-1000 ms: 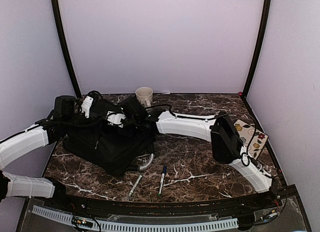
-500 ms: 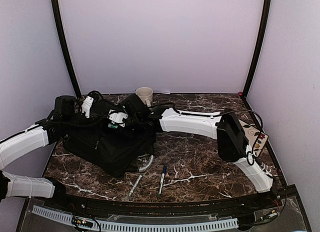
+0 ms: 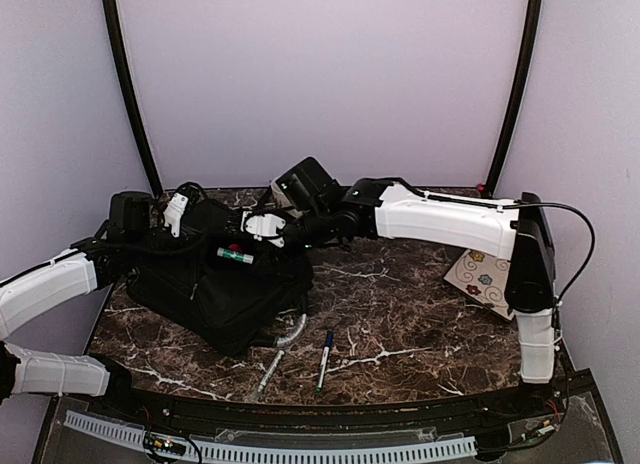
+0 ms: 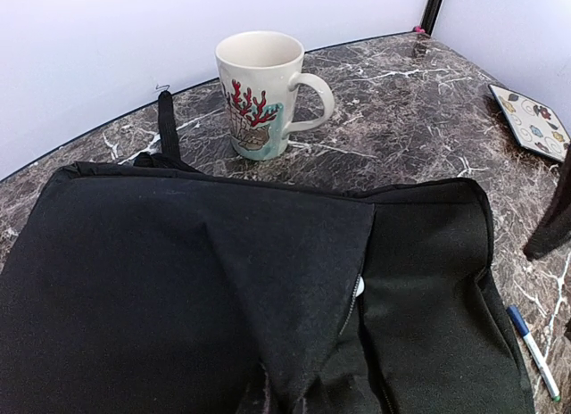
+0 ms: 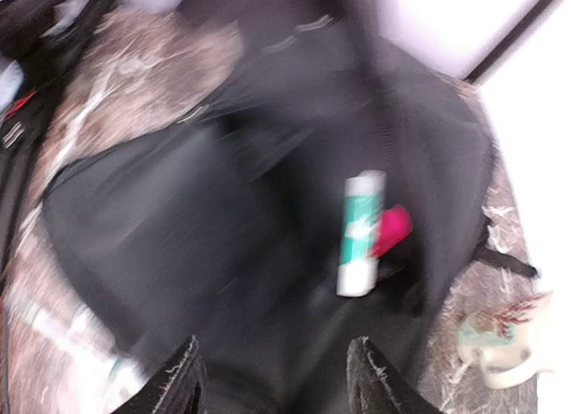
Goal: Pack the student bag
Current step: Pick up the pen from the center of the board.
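My right gripper grabs the blue-capped pen by its body near the cap [image 3: 326, 355] next, leaving the pen's green end free to enter the bag [image 3: 215, 284].
The black student bag [image 3: 215, 284] lies at the left of the marble table, its grey curved handle [image 3: 292, 329] toward the front. My left gripper [image 3: 178, 212] is at the bag's back left; in the left wrist view the black fabric [image 4: 223, 280] is drawn up in a peak to the jaws and hides the fingers. My right gripper [image 3: 262, 227] hovers over the bag, open and empty [image 5: 278, 383]. A green-and-white tube [image 5: 359, 233] and a red item [image 5: 390, 231] lie in the bag's opening; the tube also shows from above [image 3: 233, 252].
A floral mug [image 4: 259, 93] stands just behind the bag. A blue-capped pen [image 3: 324, 361] and a grey pen [image 3: 270, 372] lie on the table in front of the bag. A flower-patterned plate [image 3: 485, 276] lies at the right edge.
My right gripper has let go of the green-and-white tube, which now lies in the bag, and has risen and drawn back to the right. The left arm has not moved.
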`<state>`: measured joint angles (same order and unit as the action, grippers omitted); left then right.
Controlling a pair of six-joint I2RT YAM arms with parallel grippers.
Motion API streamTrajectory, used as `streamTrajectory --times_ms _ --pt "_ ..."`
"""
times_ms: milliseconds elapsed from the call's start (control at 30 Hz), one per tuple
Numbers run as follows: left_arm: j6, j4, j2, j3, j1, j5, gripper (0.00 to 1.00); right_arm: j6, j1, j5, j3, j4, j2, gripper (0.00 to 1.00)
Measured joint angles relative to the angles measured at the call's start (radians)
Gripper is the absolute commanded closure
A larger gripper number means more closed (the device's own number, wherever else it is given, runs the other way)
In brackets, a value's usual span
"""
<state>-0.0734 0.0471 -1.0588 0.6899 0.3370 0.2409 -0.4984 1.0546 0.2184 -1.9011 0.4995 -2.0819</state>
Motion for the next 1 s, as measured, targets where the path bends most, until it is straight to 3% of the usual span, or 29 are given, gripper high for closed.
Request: streamTrajectory --times_ms 233,467,733,1000 --pt "-0.003 0.001 0.0 0.0 0.0 0.002 1.0 -0.231 -0.017 0.153 0.151 0.26 0.089 0.49" --pt "-0.013 0.004 0.0 0.0 0.0 0.002 1.0 -0.389 -0.012 0.122 0.279 0.423 0.095 0.48" --pt "-0.021 0.005 0.0 0.0 0.0 0.001 1.0 -0.476 0.036 0.011 0.312 0.428 0.09 0.49" --pt "-0.025 0.006 0.001 0.0 0.0 0.001 1.0 -0.51 0.086 -0.041 0.325 0.382 0.035 0.58"
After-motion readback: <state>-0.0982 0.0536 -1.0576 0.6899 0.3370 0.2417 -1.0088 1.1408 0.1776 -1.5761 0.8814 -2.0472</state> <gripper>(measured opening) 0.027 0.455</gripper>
